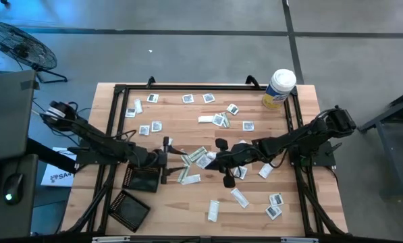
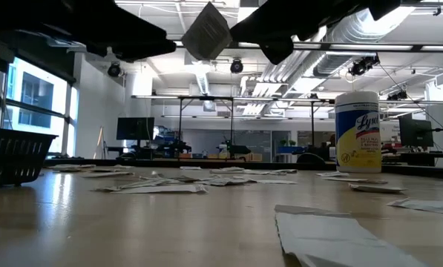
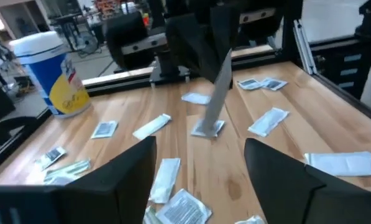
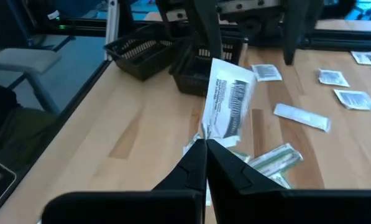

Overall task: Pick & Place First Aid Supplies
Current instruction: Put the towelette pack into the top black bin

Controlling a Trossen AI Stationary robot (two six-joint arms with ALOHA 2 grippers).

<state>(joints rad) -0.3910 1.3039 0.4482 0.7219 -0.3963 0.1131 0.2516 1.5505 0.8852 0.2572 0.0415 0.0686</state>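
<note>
My left gripper picks up the packet by its loose end jutting past the fingers next, to put it into the black mesh tray.
Many first aid supplies, small white, grey and pale green packets (image 1: 218,120), lie flat across the wooden table. My right gripper (image 4: 205,149) hovers over the table's middle (image 1: 218,160), shut on one printed white packet (image 4: 229,99). That packet shows edge-on in the left wrist view (image 3: 217,93) and high up in the low view (image 2: 206,33). My left gripper (image 3: 201,180) faces it from the table's left (image 1: 166,160). It is open and empty, with one finger on either side of the packet's line, short of the packet. My right gripper pinches the packet's lower corner (image 4: 206,132) between its two fingertips. The fingers come from the table's right, slanting a little downward. The packet sticks out beyond the fingertips toward the left gripper, tilted, and is lifted clear of the table.
Two black mesh trays (image 1: 144,179) (image 1: 128,208) stand at the near left, beside my left arm. A white canister with a yellow label (image 1: 279,88) stands at the far right corner. A dark frame (image 1: 113,121) borders the table. Pale green packets (image 1: 198,156) lie between the grippers.
</note>
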